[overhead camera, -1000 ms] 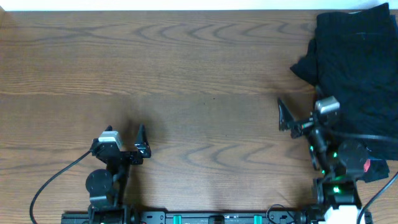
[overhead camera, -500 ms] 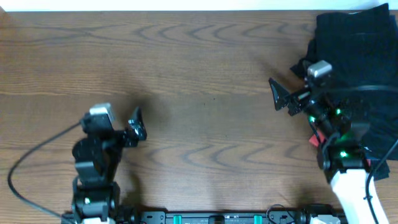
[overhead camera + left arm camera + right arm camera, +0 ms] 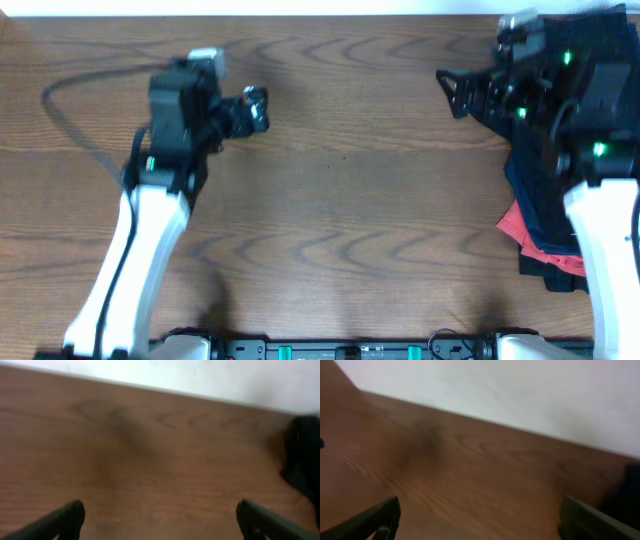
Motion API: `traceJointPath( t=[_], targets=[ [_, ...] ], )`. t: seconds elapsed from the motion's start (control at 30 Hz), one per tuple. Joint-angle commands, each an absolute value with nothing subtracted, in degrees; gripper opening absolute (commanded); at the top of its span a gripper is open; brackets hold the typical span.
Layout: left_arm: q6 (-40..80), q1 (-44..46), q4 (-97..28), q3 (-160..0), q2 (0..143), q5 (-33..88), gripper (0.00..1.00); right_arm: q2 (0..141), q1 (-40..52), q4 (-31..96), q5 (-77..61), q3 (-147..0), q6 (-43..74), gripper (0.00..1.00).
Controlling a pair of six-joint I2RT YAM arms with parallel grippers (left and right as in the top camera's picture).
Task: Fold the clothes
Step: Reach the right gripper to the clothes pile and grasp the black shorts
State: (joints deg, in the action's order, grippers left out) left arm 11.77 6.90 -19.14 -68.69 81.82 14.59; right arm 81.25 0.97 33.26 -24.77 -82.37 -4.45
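The black cloth at the pile's far end is next for my right gripper to grip, slightly in from its edge, leaving that edge free for my left gripper to take hold of.
The clothes lie in a pile at the table's right edge: a black piece (image 3: 610,30) at the far corner, navy-blue fabric (image 3: 535,195) below it and a small red piece (image 3: 540,245) at the near end. The right arm covers much of the pile. My right gripper (image 3: 462,88) is open and empty, just left of the pile at the far right. My left gripper (image 3: 252,108) is open and empty over bare wood at the far left. The left wrist view shows a dark cloth edge (image 3: 302,455) at its right; the right wrist view shows one (image 3: 630,495) too.
The wooden table (image 3: 340,200) runs to a white wall at its far edge (image 3: 200,380). A black cable (image 3: 70,110) loops from the left arm. A rail (image 3: 350,350) with the arm bases sits at the near edge.
Both arms have reached away from the near edge toward the far side. The right arm swung up over the clothes pile, uncovering navy and red fabric below it. Both grippers stay open.
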Motion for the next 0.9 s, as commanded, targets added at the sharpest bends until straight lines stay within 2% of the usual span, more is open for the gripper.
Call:
traceJointPath(
  t=[0.0,0.13,0.3,0.4,0.53,0.77,0.87],
  targets=[
    [11.00,7.09,-24.14,-78.91,88.71,19.20,0.98,88.27,0.64,37.95,-17.26,-91.29,-8.60,0.99],
    [11.03,7.09,-24.93,-80.97,93.34,22.00,0.98,95.50,-0.73,40.47,-16.88,-97.67,-12.88,0.99],
    [11.05,7.05,-26.79,-80.88,97.03,21.89,0.98,100.20,-2.44,33.69,-15.99,-97.69,-17.41,0.99],
    [10.98,7.05,-27.27,-80.86,98.43,21.85,0.98,103.53,-4.32,26.76,-12.60,-97.69,-15.86,0.99],
    [10.52,7.05,-27.35,-80.86,99.29,21.69,0.98,109.51,-6.44,18.37,-4.25,-97.69,-12.27,0.94],
    [10.57,7.05,-29.56,-80.86,99.37,16.40,1.00,117.75,-8.82,14.26,3.05,-97.69,-13.06,0.89],
    [10.59,7.05,-29.71,-80.86,99.48,15.75,0.97,120.01,-9.72,14.59,3.01,-97.69,-13.37,0.87]
  ],
)
